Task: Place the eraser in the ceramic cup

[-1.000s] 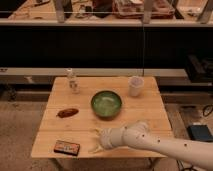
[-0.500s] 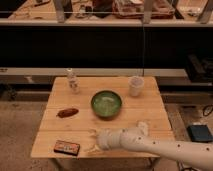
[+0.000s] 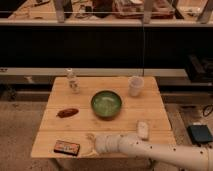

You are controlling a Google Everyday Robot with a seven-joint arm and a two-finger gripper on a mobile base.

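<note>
The gripper takes hold of the eraser by its short end point(image 3: 77, 150) next, to put it in the ceramic cup point(image 3: 135, 85).
The eraser point(image 3: 67, 147), a flat dark-edged block with an orange-red face, lies near the table's front left corner. My gripper point(image 3: 89, 144) is just to its right, low over the table, on the white arm that comes in from the lower right. Its pale fingers stand spread apart, open, with nothing between them, a short gap from the eraser's right end. The ceramic cup point(image 3: 135, 85), small, whitish and upright, stands at the back right of the table, far from the gripper.
A green bowl point(image 3: 106, 104) sits in the middle of the wooden table point(image 3: 55, 100). A small clear bottle point(image 3: 73, 80) stands at the back left, a reddish-brown lump point(image 3: 67, 112) lies at the left, and a whitish rounded block point(image 3: 143, 130) lies just behind my arm. Dark shelving runs behind the table.
My arm has swung left and lower across the front of the table, bringing the gripper close to the eraser's right end. The objects have not moved.
</note>
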